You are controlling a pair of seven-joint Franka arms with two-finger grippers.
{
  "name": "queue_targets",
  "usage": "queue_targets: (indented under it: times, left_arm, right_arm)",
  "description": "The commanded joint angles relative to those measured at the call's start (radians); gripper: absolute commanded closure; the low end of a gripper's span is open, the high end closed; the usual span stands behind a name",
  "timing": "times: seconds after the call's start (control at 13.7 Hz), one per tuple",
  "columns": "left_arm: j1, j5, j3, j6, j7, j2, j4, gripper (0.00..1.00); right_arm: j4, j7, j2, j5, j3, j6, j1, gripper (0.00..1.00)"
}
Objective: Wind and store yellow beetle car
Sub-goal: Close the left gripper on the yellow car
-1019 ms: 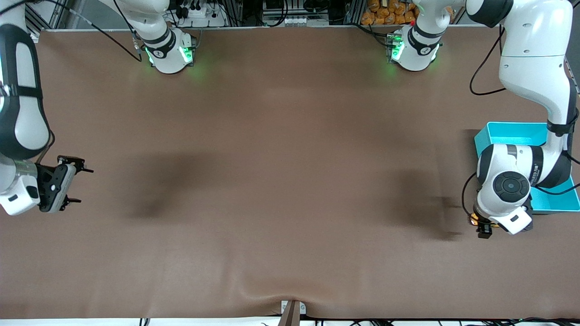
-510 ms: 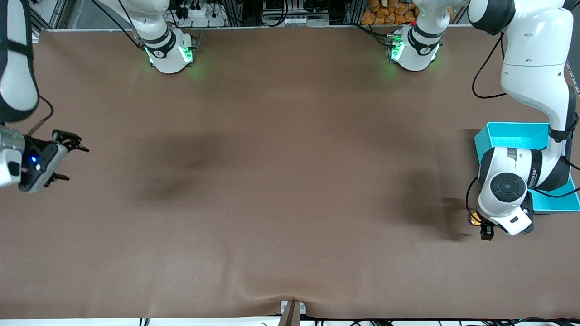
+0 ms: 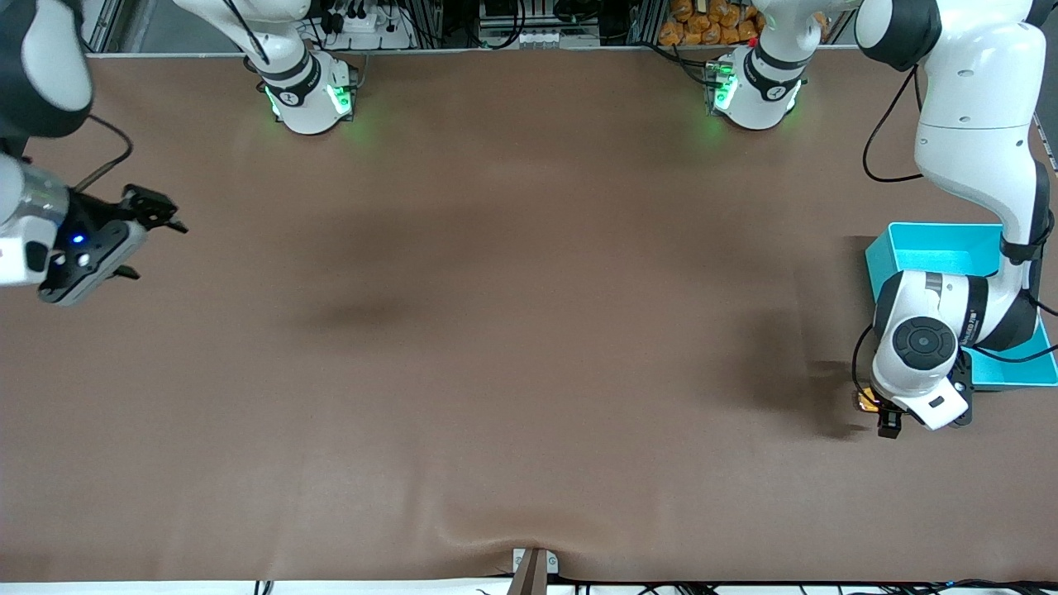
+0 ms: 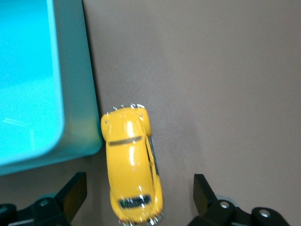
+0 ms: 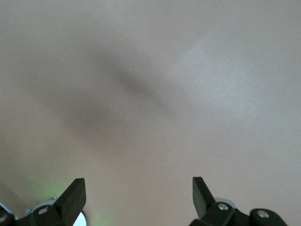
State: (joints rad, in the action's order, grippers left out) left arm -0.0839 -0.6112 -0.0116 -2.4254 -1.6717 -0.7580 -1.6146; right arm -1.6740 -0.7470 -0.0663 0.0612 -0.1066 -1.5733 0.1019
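Next, the left gripper grabs the yellow beetle car (image 3: 866, 401) by the sides of its cabin. Then it stores the car in the turquoise bin.
The yellow beetle car (image 4: 131, 165) lies on the brown table, one end touching a corner of the turquoise bin (image 4: 70, 84). In the front view only a sliver of the car (image 3: 866, 401) shows under the left arm's wrist, nearer to the camera than the bin (image 3: 934, 229). My left gripper (image 4: 139, 193) is open over the car, and its fingers (image 4: 75, 190) stand apart on either side without touching it. It also shows in the front view (image 3: 880, 413). My right gripper (image 3: 155, 248) is open and empty over bare table at the right arm's end, as the right wrist view (image 5: 138, 193) shows.
The bin's inside shows no contents where it is visible. Both arm bases (image 3: 310, 95) stand at the table's edge farthest from the camera. A small bracket (image 3: 533, 566) sits at the edge nearest the camera.
My right gripper has swung over the table toward the arm bases, still open. My left gripper has barely shifted over the car.
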Motion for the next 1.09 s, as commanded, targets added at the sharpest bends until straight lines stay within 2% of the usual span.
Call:
queue_targets:
  times: [0.0,0.22,0.29,0.44,0.51,0.58,0.8,1.02]
  left_arm:
    - [-0.020,-0.036,0.004,-0.014,-0.002,-0.020,0.016,0.00]
    - [-0.019,-0.042,0.004,-0.014,0.000,-0.023,0.016,0.02]
    - [-0.019,-0.053,0.004,-0.014,0.001,-0.023,0.015,0.13]
    - [-0.019,-0.056,0.004,-0.014,0.001,-0.023,0.015,0.42]
    - [-0.019,-0.056,0.004,-0.014,0.003,-0.023,0.015,0.46]
    - [-0.019,-0.056,0.004,-0.014,0.006,-0.023,0.015,0.56]
    - [-0.019,-0.056,0.004,-0.014,0.007,-0.020,0.015,0.65]
    - [-0.017,-0.055,0.005,-0.014,0.015,-0.012,0.015,0.82]
  right_arm:
    - [-0.036,0.069,0.055,-0.006,0.011,0.013,-0.007,0.00]
    - [-0.033,0.162,0.111,-0.008,0.018,0.051,-0.002,0.00]
    - [-0.033,0.208,0.120,-0.009,0.018,0.067,-0.002,0.00]
    - [-0.018,0.274,0.121,-0.041,0.022,0.100,-0.004,0.00]
    - [-0.006,0.306,0.128,-0.072,0.030,0.111,-0.010,0.00]
    - [0.008,0.340,0.134,-0.089,0.050,0.117,-0.025,0.00]
    - [0.049,0.495,0.135,-0.089,0.106,0.145,-0.059,0.00]
    - [0.059,0.575,0.135,-0.089,0.158,0.156,-0.099,0.00]
